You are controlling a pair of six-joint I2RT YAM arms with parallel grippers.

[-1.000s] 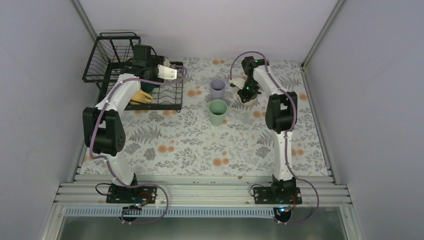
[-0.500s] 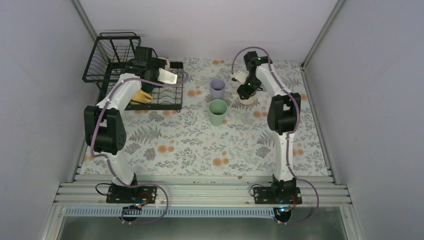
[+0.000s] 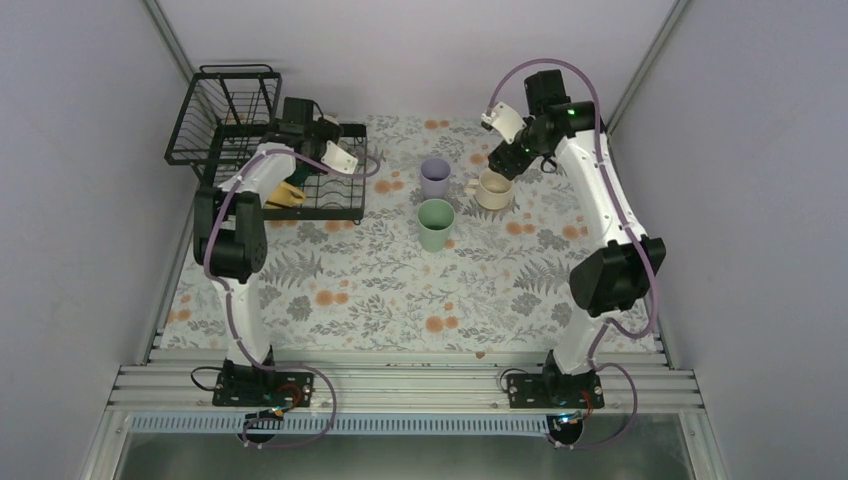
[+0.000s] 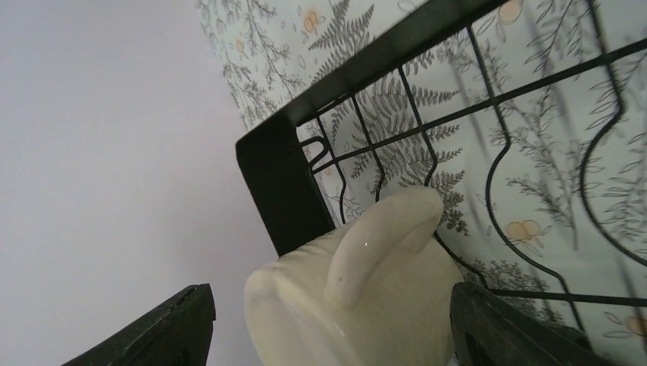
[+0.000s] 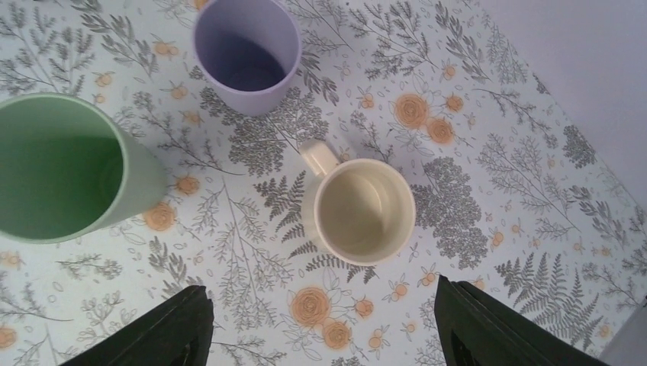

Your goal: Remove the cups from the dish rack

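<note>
I need to hand the mug over to my right gripper by its free body, so my left gripper needs to grab the cream mug's handle.
The black wire dish rack stands at the far left. A cream mug lies in its far right corner, handle toward the camera. My left gripper straddles this mug, open, with a gap at the left finger. A yellow mug lies in the rack under the left arm. On the table stand a lavender cup, a mint-green cup and another cream mug. My right gripper hovers above that cream mug, open and empty.
The raised basket tier sits at the rack's far left end. The back wall runs close behind the rack and the right arm. The flowered tablecloth covers the table toward the arm bases.
My right gripper has opened, let go of the cream mug on the table and risen back to the right. My left gripper has dropped onto the mug in the rack's far right corner.
</note>
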